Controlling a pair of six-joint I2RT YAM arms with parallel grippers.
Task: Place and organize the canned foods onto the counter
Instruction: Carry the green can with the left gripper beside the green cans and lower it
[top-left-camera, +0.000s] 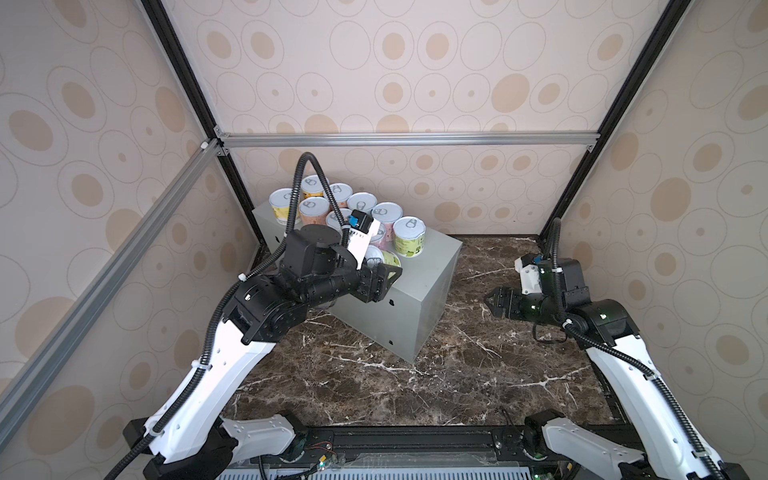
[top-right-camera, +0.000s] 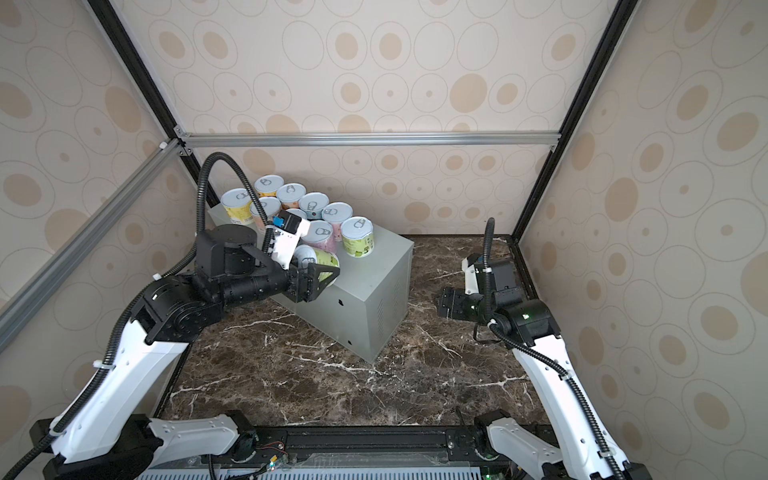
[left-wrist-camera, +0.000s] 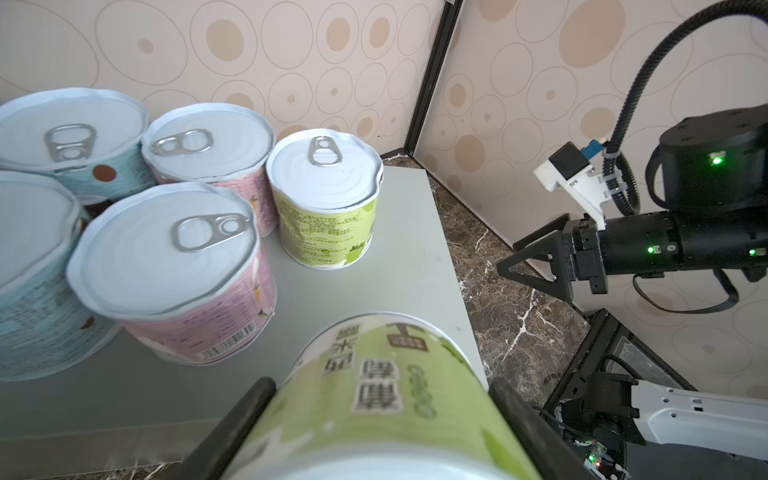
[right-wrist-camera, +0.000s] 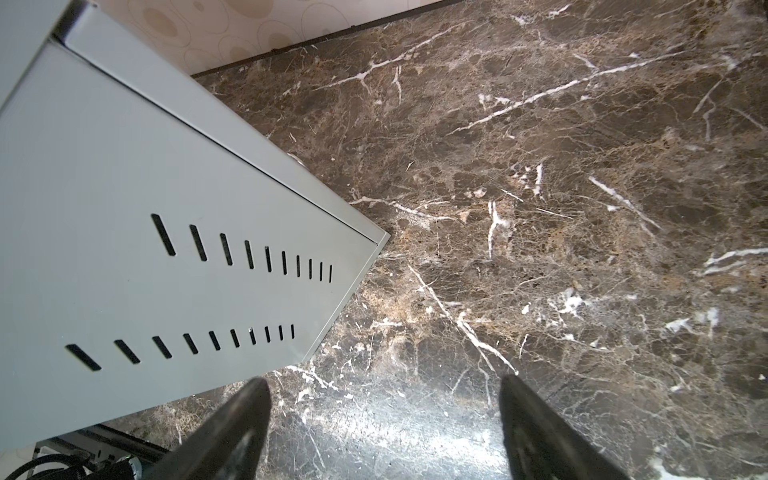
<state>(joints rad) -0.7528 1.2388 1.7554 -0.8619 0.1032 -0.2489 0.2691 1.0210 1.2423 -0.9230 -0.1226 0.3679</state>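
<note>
My left gripper should move the can about 5 cm outward and about 4 cm down to the free spot in front of the other green can before it lets go, because the green-labelled can (top-left-camera: 384, 258) it holds is still short of that spot.
My left gripper (top-left-camera: 388, 268) (top-right-camera: 328, 270) (left-wrist-camera: 380, 386) is shut on a green-labelled can (top-left-camera: 384, 258) (top-right-camera: 322, 258) (left-wrist-camera: 374, 399), which lies tilted on its side just over the front part of the grey counter (top-left-camera: 428, 266) (top-right-camera: 374, 274) (left-wrist-camera: 407, 232). Several other cans (top-left-camera: 353, 208) (top-right-camera: 307, 208) stand upright in a cluster on the counter's far half. Nearest the held can are a pink can (left-wrist-camera: 178, 270) and a green one (top-left-camera: 409, 237) (left-wrist-camera: 328, 199). My right gripper (top-left-camera: 489, 303) (top-right-camera: 440, 301) (right-wrist-camera: 382, 386) is open and empty, high above the marble floor to the right of the counter.
The counter's slotted side (right-wrist-camera: 124, 208) lies close to the right gripper. Dark marble floor (top-left-camera: 478, 374) (right-wrist-camera: 540, 208) spreads in front of and right of the counter. Patterned walls with a metal frame (top-left-camera: 395, 139) enclose the cell.
</note>
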